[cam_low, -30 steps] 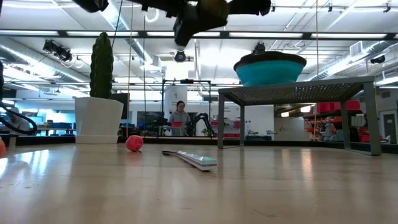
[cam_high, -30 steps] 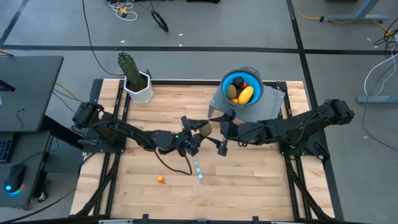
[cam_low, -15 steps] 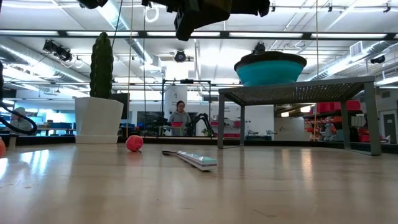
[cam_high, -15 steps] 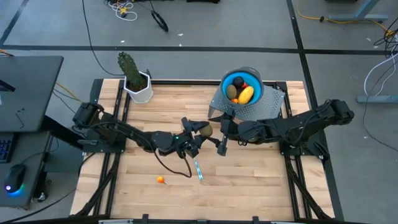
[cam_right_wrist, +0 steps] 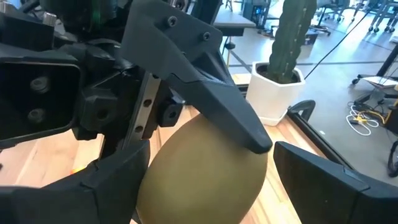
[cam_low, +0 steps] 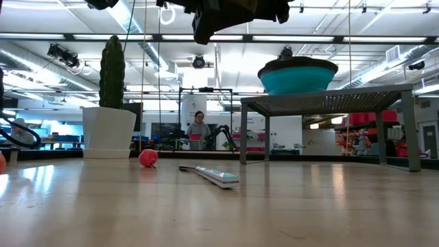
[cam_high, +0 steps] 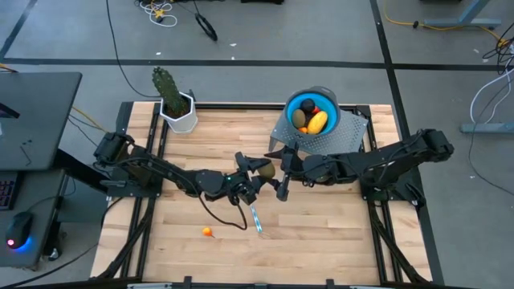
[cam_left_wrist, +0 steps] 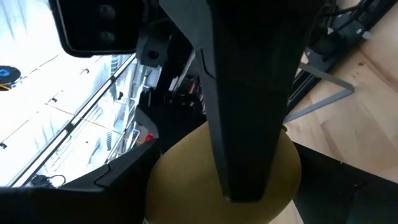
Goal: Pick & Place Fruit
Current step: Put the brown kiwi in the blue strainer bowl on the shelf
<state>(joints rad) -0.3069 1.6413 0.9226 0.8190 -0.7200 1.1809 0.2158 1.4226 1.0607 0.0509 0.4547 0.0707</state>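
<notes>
I should grab the olive-brown fruit next with my right gripper, by its opposite rounded sides, to put it in the blue bowl.
An olive-brown oval fruit hangs above the middle of the table, and my left gripper is shut on it. My right gripper is open and comes from the table's right. In its wrist view its two fingers stand on either side of the same fruit; whether they touch it I cannot tell. A blue bowl holding a yellow, an olive-brown, a dark and a red piece sits on a mesh stand. A tiny orange fruit lies on the table near the front. My left gripper pinches the oval fruit between its two fingers; one finger lies over the fruit's upper side, and the other is hidden behind the fruit. The fingers come about level from the table's left. The fruit is lifted well clear of the table.
A slim silvery-blue knife lies below the grippers, and a dark cable loops beside it. A cactus in a white pot stands at the far left. A red ball shows in the low view. Bare wood lies at the near right.
</notes>
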